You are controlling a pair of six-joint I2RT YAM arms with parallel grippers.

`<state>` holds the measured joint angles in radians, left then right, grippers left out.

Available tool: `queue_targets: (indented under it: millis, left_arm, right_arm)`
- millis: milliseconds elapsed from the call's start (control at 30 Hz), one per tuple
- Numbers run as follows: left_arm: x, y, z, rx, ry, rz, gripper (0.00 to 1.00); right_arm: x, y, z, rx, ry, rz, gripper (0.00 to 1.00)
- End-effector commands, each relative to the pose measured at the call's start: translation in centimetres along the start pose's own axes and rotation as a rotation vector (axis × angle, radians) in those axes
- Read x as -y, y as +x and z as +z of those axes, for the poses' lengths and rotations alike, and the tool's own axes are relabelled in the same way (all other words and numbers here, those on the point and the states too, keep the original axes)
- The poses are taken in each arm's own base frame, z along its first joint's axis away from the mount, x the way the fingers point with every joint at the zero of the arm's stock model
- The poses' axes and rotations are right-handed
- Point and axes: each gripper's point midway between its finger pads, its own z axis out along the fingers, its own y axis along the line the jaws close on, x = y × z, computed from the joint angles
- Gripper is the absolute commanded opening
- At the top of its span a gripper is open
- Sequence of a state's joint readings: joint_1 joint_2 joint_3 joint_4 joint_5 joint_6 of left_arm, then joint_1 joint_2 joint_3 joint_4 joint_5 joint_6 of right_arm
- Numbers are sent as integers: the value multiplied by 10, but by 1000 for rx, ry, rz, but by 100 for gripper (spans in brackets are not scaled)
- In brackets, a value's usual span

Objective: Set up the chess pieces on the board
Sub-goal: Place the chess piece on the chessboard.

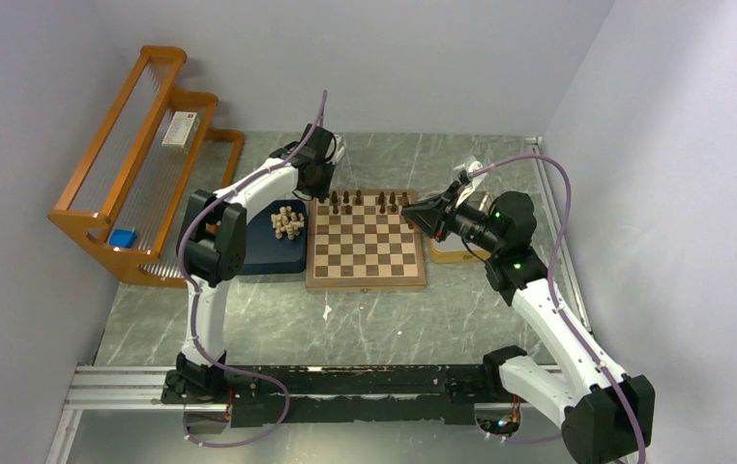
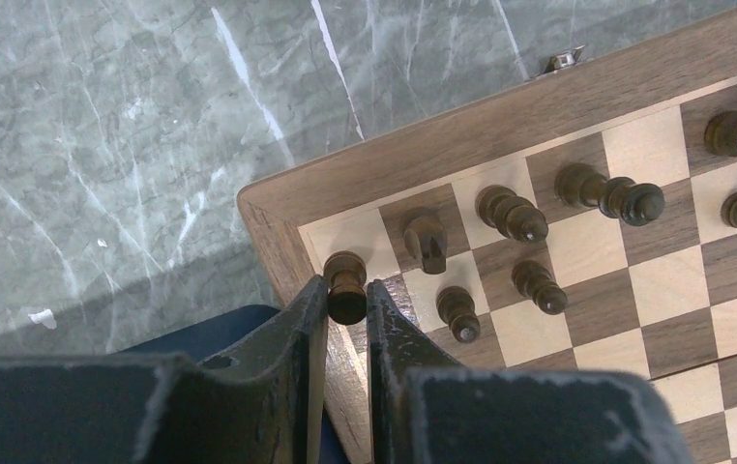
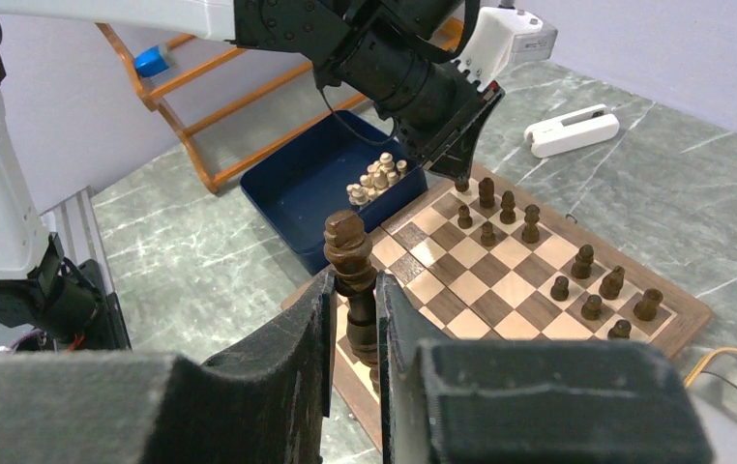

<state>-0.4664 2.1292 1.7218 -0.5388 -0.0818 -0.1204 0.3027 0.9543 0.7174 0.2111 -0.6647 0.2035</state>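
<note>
I should let go of the short dark piece with my left gripper. The piece is upright on the flat corner square, so it would stay standing if I opened now.
The board (image 1: 366,275) lies mid-table with several dark chess pieces (image 1: 360,202) along its far rows. My left gripper (image 2: 347,298) is shut on a short dark piece (image 2: 346,280) at the board's far-left corner square (image 2: 360,237), beside the rim. Close to it stand other dark pieces (image 2: 512,213). My right gripper (image 3: 353,290) is shut on a tall dark piece (image 3: 349,253), held upright above the board's (image 3: 500,280) right side. In the top view the left gripper (image 1: 323,193) and right gripper (image 1: 411,215) face each other across the far rows. Pale pieces (image 1: 288,223) sit heaped in the dark blue tray (image 1: 273,253).
A yellow tray (image 1: 454,255) lies right of the board, partly under the right arm. An orange wooden rack (image 1: 142,164) stands at the far left. On the marble beyond the board lies a white device (image 3: 573,130). Grey walls close in on three sides.
</note>
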Motion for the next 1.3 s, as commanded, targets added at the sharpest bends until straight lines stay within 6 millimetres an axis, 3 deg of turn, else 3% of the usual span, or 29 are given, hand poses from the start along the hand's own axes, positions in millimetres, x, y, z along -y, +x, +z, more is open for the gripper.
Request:
queue_targets:
  millis: [0,333,667,1267]
  left_arm:
    - [5,-9,6,25,30,-14,15]
    - [4,-8,9,24,29,-15,16]
    - [2,-7,10,20,17,-14,27]
    - [-1,-14,5,39,11,-20,32]
  right_arm:
    - [-4,-6,-2,19,-7,-28,14]
    - [-3,-6,-2,15,-2,-30,15]
    - [-2,-4,-2,10,1,-33,16]
    - [-2,-3,-3,9,2,-40,17]
